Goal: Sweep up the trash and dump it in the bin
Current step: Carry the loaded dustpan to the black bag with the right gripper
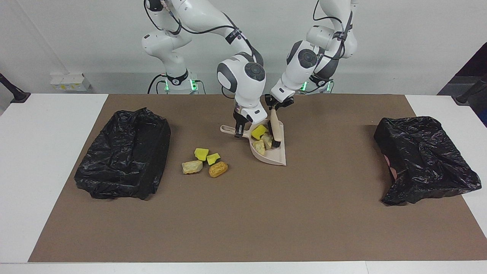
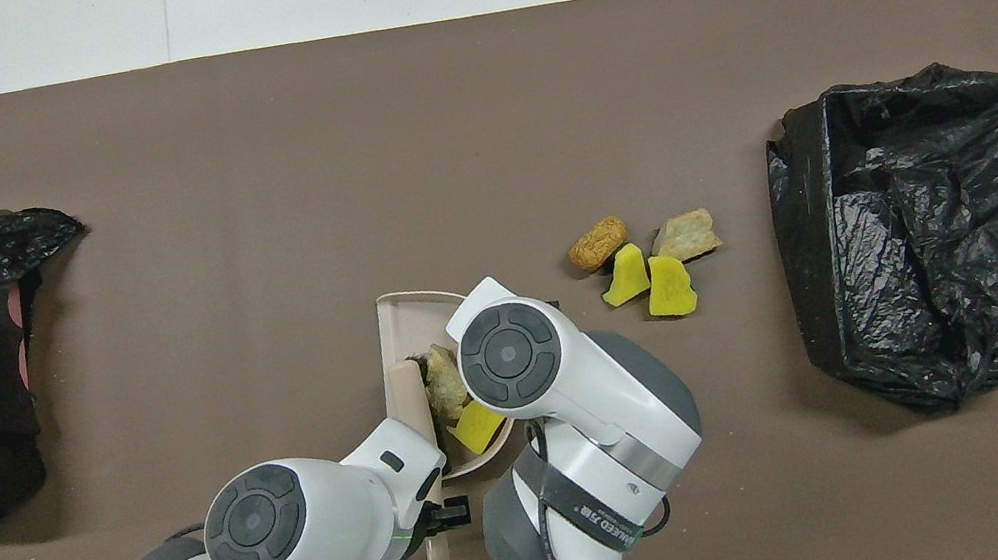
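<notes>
My left gripper needs to keep holding the brush: the brush's bristle end stands inside the dustpan rather than over the brown mat.
A beige dustpan (image 1: 276, 156) lies at mid table, near the robots. My right gripper (image 1: 239, 131) is shut on its handle. My left gripper (image 1: 274, 107) is shut on the handle of a beige brush (image 1: 275, 129), whose black bristles stand inside the pan. Three pieces of trash lie in the pan beside the bristles: a yellow sponge bit (image 1: 259, 132) and two beige lumps (image 1: 261, 147). More trash lies on the mat toward the right arm's end: two yellow bits (image 1: 201, 153), a beige lump (image 1: 192, 166) and an orange-brown lump (image 1: 218, 169). In the overhead view the right arm's wrist hides its gripper.
A bin lined with a black bag (image 1: 125, 152) stands at the right arm's end of the brown mat. A second one (image 1: 422, 160) stands at the left arm's end. The mat's edges border white table (image 1: 38, 152).
</notes>
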Tool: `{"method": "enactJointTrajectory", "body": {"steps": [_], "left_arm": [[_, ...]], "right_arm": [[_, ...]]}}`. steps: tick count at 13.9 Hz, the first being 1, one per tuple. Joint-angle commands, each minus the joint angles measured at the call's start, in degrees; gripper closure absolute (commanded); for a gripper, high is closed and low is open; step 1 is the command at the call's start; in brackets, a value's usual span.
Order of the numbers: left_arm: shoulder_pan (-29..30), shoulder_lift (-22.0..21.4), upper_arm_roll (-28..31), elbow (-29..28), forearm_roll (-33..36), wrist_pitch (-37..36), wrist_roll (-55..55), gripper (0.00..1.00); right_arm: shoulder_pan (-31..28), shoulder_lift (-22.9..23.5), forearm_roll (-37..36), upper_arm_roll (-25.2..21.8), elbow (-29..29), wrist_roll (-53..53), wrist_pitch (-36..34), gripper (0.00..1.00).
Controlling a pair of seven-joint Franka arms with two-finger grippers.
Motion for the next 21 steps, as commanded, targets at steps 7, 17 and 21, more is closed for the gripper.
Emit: {"method": "enactJointTrajectory", "body": {"steps": [7, 17, 21], "left_arm": [[4.29, -0.21, -0.58, 1.1, 9.67, -2.94, -0.16, 1.0], [-14.16, 3.57, -1.37, 3.91, 7.05, -4.96, -19.5, 1.0], [-14.26, 3.57, -1.28, 3.38, 5.02, -7.77, -19.41, 0.87]], "right_arm": [[-11.67, -12.6, 3.09, 0.17, -0.15, -3.52, -10.43, 1.0], [-47.87, -20.44, -4.27, -0.62, 1.35, -40.94, -19.26, 1.0], [-49.57, -21.67, -20.33, -0.45, -0.49, -44.32, -16.44, 1.0]]}}
